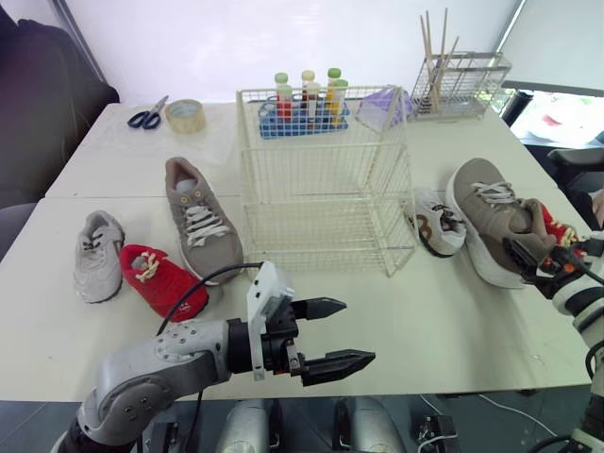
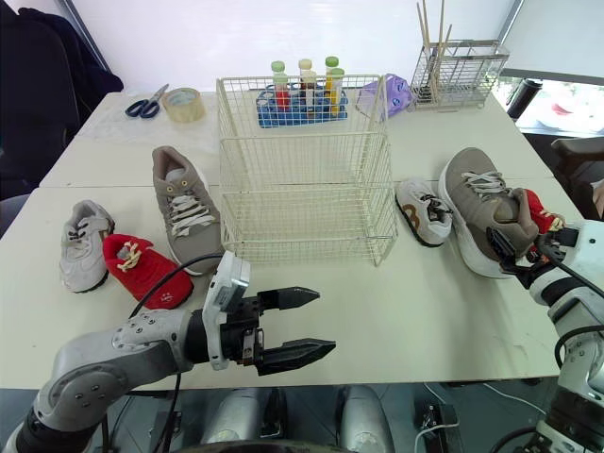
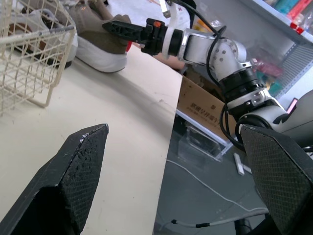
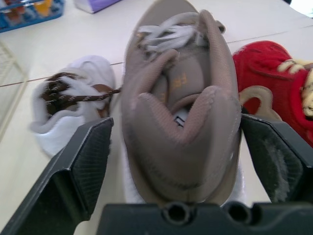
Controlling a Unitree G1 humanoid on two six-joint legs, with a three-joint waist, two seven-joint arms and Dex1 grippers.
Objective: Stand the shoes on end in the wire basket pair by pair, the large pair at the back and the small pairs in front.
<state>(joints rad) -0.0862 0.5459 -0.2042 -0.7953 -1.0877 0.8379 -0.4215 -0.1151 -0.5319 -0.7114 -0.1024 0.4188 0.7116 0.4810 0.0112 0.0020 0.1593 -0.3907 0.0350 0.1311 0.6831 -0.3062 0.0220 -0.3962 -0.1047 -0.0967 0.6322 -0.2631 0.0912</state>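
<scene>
The taupe shoe has small shoes crowding both of its sides, and the heel (image 1: 527, 253) (image 4: 180, 159) sticks out past them, so my right gripper will grab the taupe shoe there next.
The empty wire basket (image 1: 326, 179) stands mid-table. To its left lie a large taupe shoe (image 1: 201, 222), a small grey shoe (image 1: 98, 255) and a small red shoe (image 1: 162, 280). To its right lie a small white shoe (image 1: 438, 223), the other large taupe shoe (image 1: 495, 217) and a red shoe (image 1: 557, 226). My left gripper (image 1: 330, 332) hovers open and empty over the table's front, right of the red shoe. My right gripper (image 4: 175, 121) is open, its fingers (image 4: 83, 161) straddling the heel of the right taupe shoe (image 4: 178, 98).
Behind the basket stand a blue rack of tubes (image 1: 304, 111), a purple item (image 1: 382, 102) and a wire holder with sticks (image 1: 458, 85). Scissors (image 1: 146, 116) and a tape roll (image 1: 186, 115) lie at the back left. The table's front edge (image 1: 425, 389) is just in front of my left gripper.
</scene>
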